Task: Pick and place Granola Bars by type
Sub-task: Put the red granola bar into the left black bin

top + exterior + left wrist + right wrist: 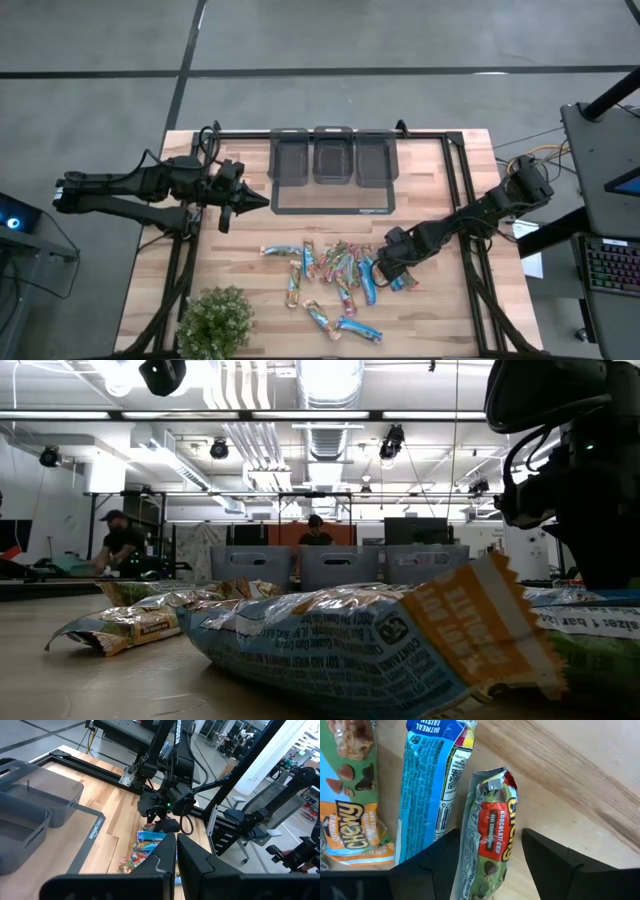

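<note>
My right gripper should close on the bar now. My fingers are down by the table on either side of the chocolate chip bar [492, 832].
Several granola bars [335, 275] lie scattered flat on the wooden table, some blue and some green, red and orange. My right gripper [385, 272] is down at the pile's right side. In the right wrist view it is open [490, 840], with one finger on each side of a green-and-red chocolate chip bar [492, 835]. A blue oatmeal raisin bar [427, 785] lies beside that bar. My left gripper [245, 200] hovers shut [176, 840] left of the grey bins and holds nothing. In the low view a bar [350, 640] fills the foreground. My right gripper comes from above with its fingers [545, 850] along the two long sides of the chocolate chip bar, which lies flat on the table. One finger meets the bar's edge [464, 840] in the picture. I cannot tell whether it touches.
Three grey bins [333, 155] stand in a row at the far side on a black-edged mat [330, 208]. A leafy green plant [215, 320] sits at the near left corner. Black frame rails [455, 190] run along the table's sides.
</note>
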You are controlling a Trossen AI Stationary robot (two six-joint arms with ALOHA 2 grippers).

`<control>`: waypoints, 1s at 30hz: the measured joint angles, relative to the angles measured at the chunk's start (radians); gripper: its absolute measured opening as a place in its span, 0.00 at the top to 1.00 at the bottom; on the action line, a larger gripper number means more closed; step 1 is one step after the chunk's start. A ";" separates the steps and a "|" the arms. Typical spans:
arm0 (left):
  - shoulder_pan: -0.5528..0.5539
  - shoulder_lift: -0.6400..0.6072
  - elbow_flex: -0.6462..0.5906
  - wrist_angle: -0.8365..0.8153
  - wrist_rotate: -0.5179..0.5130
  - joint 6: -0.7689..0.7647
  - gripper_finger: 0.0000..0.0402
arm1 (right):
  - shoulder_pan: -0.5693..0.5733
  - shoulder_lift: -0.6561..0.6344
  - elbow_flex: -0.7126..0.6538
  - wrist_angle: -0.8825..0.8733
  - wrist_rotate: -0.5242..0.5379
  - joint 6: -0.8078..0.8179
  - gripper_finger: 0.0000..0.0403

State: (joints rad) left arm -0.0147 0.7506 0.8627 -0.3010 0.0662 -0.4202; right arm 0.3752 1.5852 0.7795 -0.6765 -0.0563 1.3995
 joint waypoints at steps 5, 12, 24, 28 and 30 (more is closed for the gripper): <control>0.000 0.000 0.000 0.000 0.000 0.000 1.00 | 0.000 -0.004 -0.001 -0.001 0.000 0.000 0.49; 0.000 0.000 0.000 0.000 0.000 -0.001 1.00 | 0.000 -0.002 -0.001 -0.002 -0.015 0.007 0.52; 0.000 0.000 0.000 -0.001 0.000 -0.001 1.00 | 0.000 -0.001 -0.003 -0.014 -0.020 0.011 0.73; 0.000 0.000 0.000 -0.001 0.000 -0.001 1.00 | 0.000 -0.001 -0.003 -0.008 -0.024 0.012 0.78; 0.000 0.000 0.000 -0.001 0.000 0.000 1.00 | 0.000 -0.001 -0.003 -0.008 -0.025 0.012 0.80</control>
State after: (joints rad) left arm -0.0147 0.7506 0.8627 -0.3016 0.0662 -0.4202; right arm 0.3748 1.5841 0.7761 -0.6842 -0.0814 1.4112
